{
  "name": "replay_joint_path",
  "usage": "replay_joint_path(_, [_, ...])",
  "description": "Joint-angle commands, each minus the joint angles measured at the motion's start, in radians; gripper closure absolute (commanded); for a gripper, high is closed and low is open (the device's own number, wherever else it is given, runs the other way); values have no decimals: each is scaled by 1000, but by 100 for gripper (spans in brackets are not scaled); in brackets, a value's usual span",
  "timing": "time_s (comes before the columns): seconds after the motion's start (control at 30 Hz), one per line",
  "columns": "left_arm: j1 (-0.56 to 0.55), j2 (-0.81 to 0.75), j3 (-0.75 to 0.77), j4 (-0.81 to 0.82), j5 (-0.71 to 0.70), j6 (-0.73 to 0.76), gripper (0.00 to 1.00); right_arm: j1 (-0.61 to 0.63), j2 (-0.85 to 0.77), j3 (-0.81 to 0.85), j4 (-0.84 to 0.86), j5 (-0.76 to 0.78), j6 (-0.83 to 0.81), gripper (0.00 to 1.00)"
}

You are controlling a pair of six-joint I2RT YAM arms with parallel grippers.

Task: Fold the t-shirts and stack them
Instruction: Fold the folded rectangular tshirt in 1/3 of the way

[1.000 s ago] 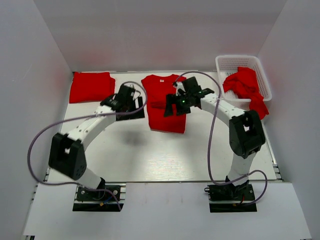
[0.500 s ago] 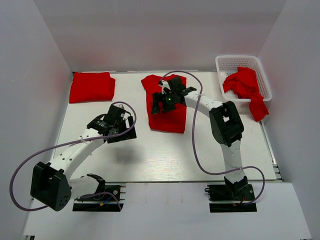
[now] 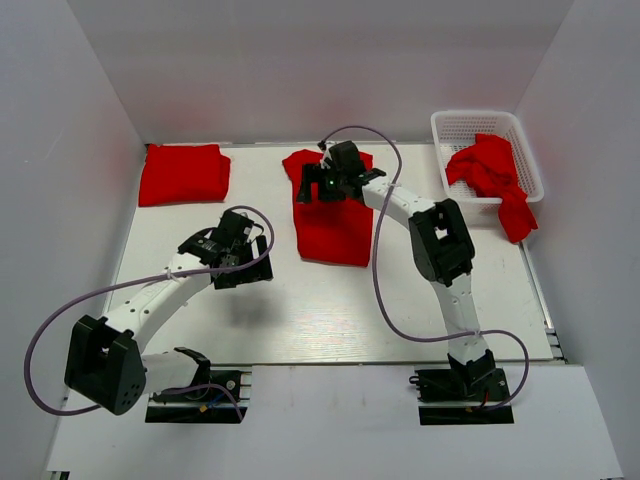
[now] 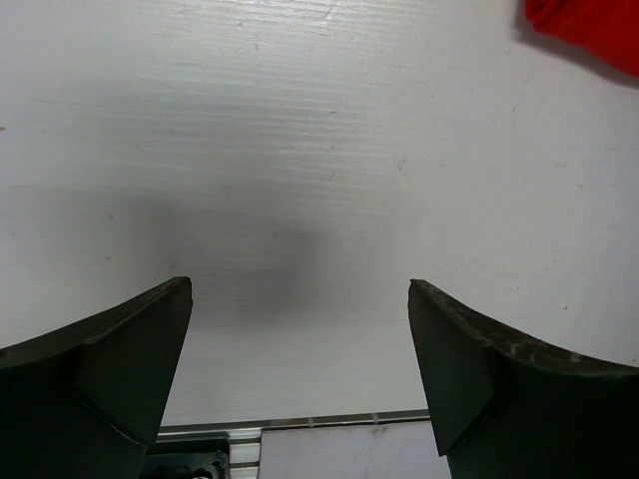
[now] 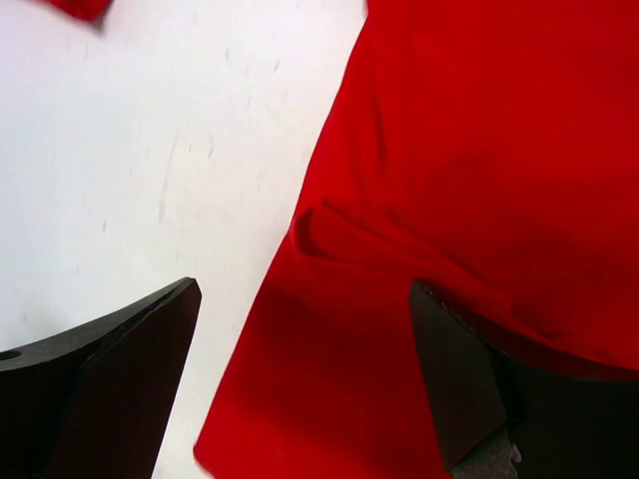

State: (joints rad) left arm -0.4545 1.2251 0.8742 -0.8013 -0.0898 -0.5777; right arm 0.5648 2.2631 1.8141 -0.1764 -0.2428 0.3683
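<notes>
I should fold the red t-shirt's near edge toward its collar, so next I need to grab the red t-shirt's near corner [image 3: 304, 255] [image 4: 545, 14] with my left gripper.
A red t-shirt [image 3: 335, 228] lies flat and folded narrow at the middle of the table, collar end to the far side. My right gripper [image 3: 310, 188] is open and empty above its upper left edge. In the right wrist view the shirt [image 5: 479, 150] fills the right side, with the open gripper [image 5: 300, 289] over its left edge. My left gripper [image 3: 250, 265] is open and empty over bare table left of the shirt; its wrist view [image 4: 300, 284] shows a shirt corner [image 4: 589, 25]. A folded t-shirt [image 3: 183, 173] lies at the far left. Crumpled t-shirts [image 3: 490, 170] sit in the basket.
A white lattice basket [image 3: 480, 122] stands at the far right, with red fabric hanging over its near rim. White walls close in the table on three sides. The aluminium rail [image 4: 300, 424] of the near edge shows in the left wrist view.
My left arm has pulled back from the middle shirt toward the near left. My right gripper has moved left and farther away along the shirt, toward its collar end.
</notes>
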Motion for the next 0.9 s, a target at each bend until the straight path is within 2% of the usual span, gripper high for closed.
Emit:
replay_joint_path(0.0, [4, 0, 29, -1, -8, 5, 1, -14, 39, 82, 78, 106, 41, 10])
replay_joint_path(0.2, [4, 34, 74, 8, 1, 44, 1, -42, 37, 189, 3, 97, 29, 10])
replay_joint_path(0.33, [-6, 91, 112, 63, 10, 81, 1, -39, -100, 81, -67, 215, -31, 10])
replay_joint_path(0.37, [-6, 111, 123, 89, 25, 94, 1, -40, -172, -44, -74, 233, -23, 10])
replay_joint_path(0.43, [-6, 176, 164, 119, 57, 113, 1, -42, -329, -149, -58, 289, -13, 10])
replay_joint_path(0.47, [-6, 198, 177, 138, 90, 122, 1, -45, -367, -312, -34, 293, -9, 10])
replay_joint_path(0.5, [-6, 220, 187, 178, 100, 134, 1, -48, -478, -365, -22, 312, 13, 10])
replay_joint_path(0.57, [-6, 288, 218, 224, 122, 144, 1, -52, -540, -529, -28, 316, 47, 10])
replay_joint_path(0.73, [-6, 436, 295, 280, 139, 182, 1, -60, -727, -743, -74, 309, 116, 10])
replay_joint_path(0.87, [-15, 559, 359, 294, 177, 194, 1, -60, -809, -877, -25, 315, 176, 10])
